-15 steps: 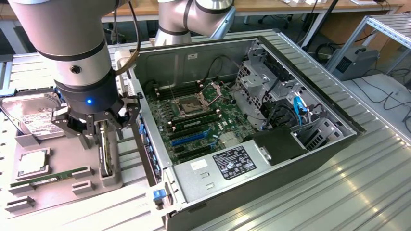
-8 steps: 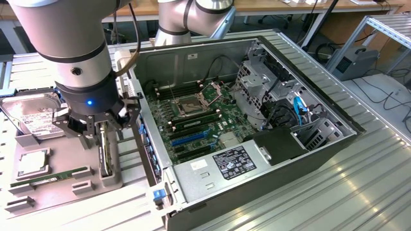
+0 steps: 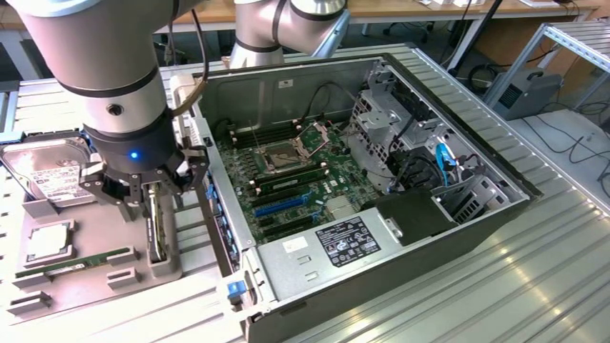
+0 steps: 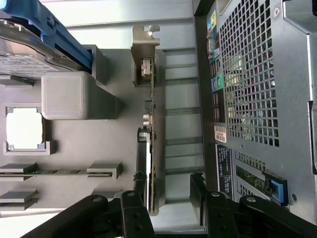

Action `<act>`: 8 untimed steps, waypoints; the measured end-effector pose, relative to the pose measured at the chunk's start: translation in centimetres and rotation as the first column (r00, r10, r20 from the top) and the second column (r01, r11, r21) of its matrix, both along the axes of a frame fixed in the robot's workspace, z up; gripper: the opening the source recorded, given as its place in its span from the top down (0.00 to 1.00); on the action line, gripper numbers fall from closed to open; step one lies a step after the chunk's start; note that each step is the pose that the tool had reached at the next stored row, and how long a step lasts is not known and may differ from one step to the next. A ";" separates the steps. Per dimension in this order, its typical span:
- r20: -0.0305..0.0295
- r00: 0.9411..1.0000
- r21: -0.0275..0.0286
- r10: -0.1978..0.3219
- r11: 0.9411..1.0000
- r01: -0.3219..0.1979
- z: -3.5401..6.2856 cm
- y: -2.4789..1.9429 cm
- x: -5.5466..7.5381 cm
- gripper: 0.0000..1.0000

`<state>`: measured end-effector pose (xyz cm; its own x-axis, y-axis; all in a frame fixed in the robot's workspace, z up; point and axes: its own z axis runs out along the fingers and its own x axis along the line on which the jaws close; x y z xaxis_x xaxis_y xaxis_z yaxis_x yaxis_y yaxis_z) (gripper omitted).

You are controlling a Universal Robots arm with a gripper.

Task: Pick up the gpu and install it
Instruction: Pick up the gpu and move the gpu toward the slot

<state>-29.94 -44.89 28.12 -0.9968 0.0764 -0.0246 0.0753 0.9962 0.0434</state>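
Note:
My fingers are above the GPU's upper edge and would miss it if I closed now. My gripper needs to go lower before it closes.
The gpu (image 3: 156,234) stands on its long edge in a slot of the grey tray (image 3: 91,289), at the exterior view's left. In the wrist view I see the gpu (image 4: 154,124) edge-on, a thin board with a silvery end bracket (image 4: 144,42). My gripper (image 3: 153,194) hangs just above one end of the card. In the wrist view my gripper (image 4: 168,184) is open. The card's end lies between the two black fingers (image 4: 140,182), close to one and apart from the other. Nothing is gripped.
The tray also holds a silver hard drive (image 3: 46,171), a square processor (image 3: 48,243) and a green memory stick (image 3: 74,262). Right beside it lies the open computer case (image 3: 458,214), its motherboard showing blue expansion slots (image 3: 281,204). Its perforated rear wall (image 4: 252,89) runs close alongside the card.

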 end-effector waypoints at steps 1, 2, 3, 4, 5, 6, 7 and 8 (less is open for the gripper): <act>0.000 1.000 0.000 0.000 1.000 0.000 -0.08 0.00 0.0 0.52; 0.000 1.000 0.000 0.000 1.000 0.000 -0.14 0.00 0.0 0.52; 0.000 1.000 0.000 0.000 1.000 0.000 -0.20 0.01 0.0 0.52; 0.000 1.000 0.000 0.000 1.000 0.000 -0.24 0.05 0.0 0.52; 0.000 1.000 0.000 0.000 1.000 0.000 -0.27 0.12 0.0 0.52; 0.000 1.000 0.000 0.000 1.000 0.000 -0.30 0.26 0.0 0.52; 0.000 1.000 0.000 0.000 1.000 0.000 -0.32 0.46 0.0 0.52; 0.000 1.000 0.000 -0.001 1.000 0.001 -0.33 0.68 0.0 0.52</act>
<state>-29.94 -44.20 27.79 -0.9967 0.0771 -0.0245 0.0760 0.9962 0.0433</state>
